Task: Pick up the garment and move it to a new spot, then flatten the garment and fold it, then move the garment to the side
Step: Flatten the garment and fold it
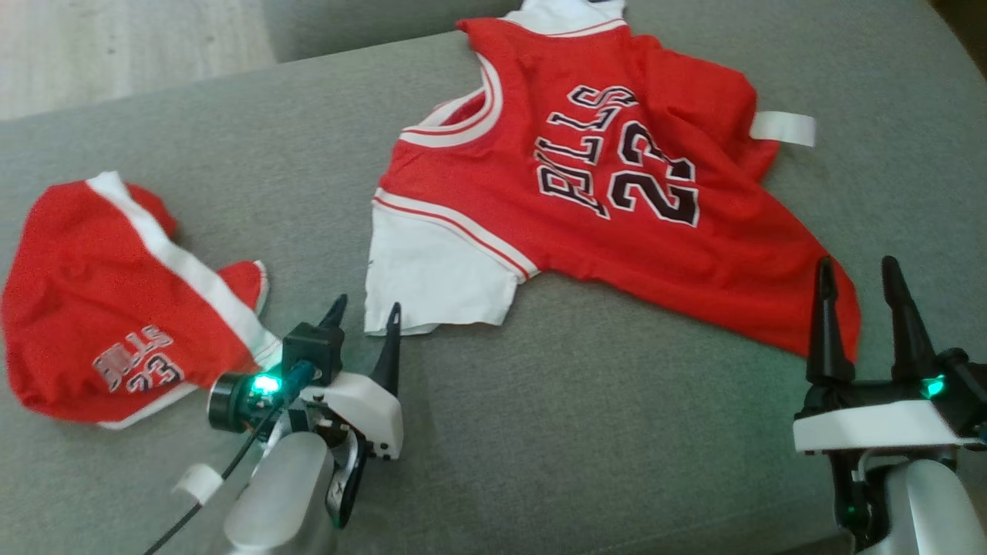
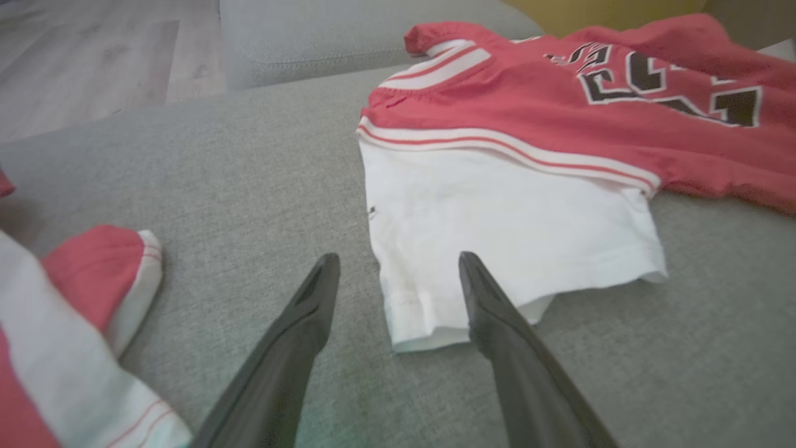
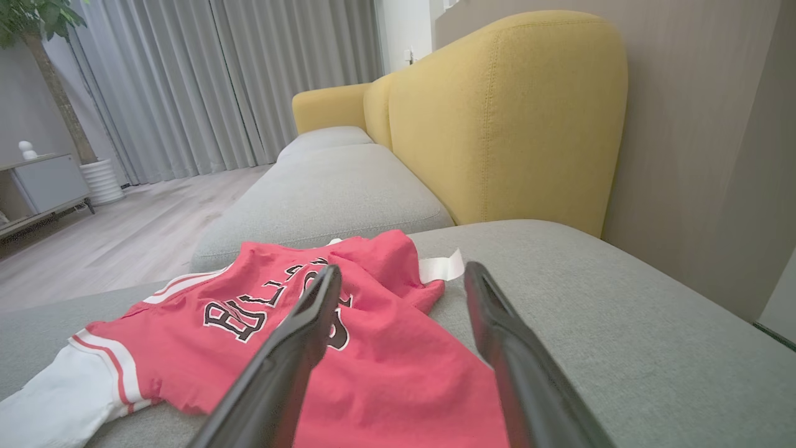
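Next, my right gripper grips the red jersey (image 1: 638, 259) by its bottom hem corner (image 1: 837, 333) to move and flatten it.
The garment (image 1: 617, 193) is a red jersey with white sleeves, black lettering and the number 23, lying rumpled across the grey sofa seat (image 1: 540, 432). Its white sleeve (image 2: 497, 230) lies just ahead of my left gripper (image 1: 366, 311) (image 2: 398, 264), which is open, with the sleeve's hem between its fingertips in the left wrist view. My right gripper (image 1: 857, 271) (image 3: 401, 277) stands open at the jersey's red lower corner (image 3: 398, 386), nothing held. In the right wrist view the jersey (image 3: 261, 323) spreads beneath and beyond the fingers.
A second red garment (image 1: 100, 301) with white stripes, shorts with the same number, lies at the seat's left. The yellow sofa back (image 3: 510, 118) rises behind the seat. Wood floor (image 3: 112, 230) and curtains (image 3: 217, 81) lie beyond the seat's far edge.
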Tool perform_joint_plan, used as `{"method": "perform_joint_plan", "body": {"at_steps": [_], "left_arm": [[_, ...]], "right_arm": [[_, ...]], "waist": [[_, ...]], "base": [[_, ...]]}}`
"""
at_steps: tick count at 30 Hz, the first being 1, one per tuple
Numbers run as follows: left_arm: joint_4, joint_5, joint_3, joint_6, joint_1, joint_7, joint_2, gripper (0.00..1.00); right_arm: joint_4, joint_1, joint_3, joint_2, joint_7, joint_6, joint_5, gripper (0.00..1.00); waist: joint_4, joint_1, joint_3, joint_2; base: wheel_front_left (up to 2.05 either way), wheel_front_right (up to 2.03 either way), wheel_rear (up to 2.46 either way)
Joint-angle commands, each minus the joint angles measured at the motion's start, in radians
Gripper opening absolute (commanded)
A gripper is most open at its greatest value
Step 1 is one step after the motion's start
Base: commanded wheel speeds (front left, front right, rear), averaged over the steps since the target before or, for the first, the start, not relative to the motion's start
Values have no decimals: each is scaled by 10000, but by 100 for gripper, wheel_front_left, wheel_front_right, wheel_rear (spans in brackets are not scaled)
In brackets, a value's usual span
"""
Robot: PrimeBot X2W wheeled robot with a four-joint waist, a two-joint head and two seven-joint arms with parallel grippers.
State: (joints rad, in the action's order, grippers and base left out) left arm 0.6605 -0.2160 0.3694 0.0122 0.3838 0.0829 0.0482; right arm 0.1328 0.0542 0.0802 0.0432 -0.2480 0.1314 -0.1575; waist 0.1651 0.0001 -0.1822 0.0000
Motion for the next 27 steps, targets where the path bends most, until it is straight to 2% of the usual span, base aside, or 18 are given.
{"method": "perform_joint_plan", "body": {"at_steps": [1, 4, 9, 11, 17, 18, 27], "left_arm": [[-81, 19, -336, 148, 469, -43, 108, 100], [384, 40, -344, 284, 651, -190, 157, 100], [1001, -44, -165, 61, 783, -589, 152, 100], [1169, -78, -78, -55, 813, -769, 148, 0], [952, -253, -96, -104, 829, -261, 132, 0], [693, -278, -154, 31, 799, 155, 126, 0], [-952, -429, -270, 318, 431, 1385, 115, 0]], "right_arm": [[-283, 367, -274, 71, -117, -7, -55, 100], [-285, 416, -289, 71, -125, -7, -87, 100], [-249, 439, -286, 70, -132, -7, -87, 100], [-219, 440, -224, 70, -133, -7, -78, 100], [102, 287, -55, 70, -123, -7, -101, 100], [346, 192, 190, 70, -48, -7, -450, 100], [1832, 20, 618, 70, 298, -7, -899, 100]], "waist": [[155, -1, -98, 0], [320, -1, -164, 0], [506, -1, -218, 0], [547, -1, -212, 0], [499, -1, -82, 0], [417, -1, -28, 0], [39, -1, 30, 0]], "base": [[0, 0, 0], [0, 0, 0], [0, 0, 0], [0, 0, 0], [0, 0, 0], [0, 0, 0], [0, 0, 0]]}}
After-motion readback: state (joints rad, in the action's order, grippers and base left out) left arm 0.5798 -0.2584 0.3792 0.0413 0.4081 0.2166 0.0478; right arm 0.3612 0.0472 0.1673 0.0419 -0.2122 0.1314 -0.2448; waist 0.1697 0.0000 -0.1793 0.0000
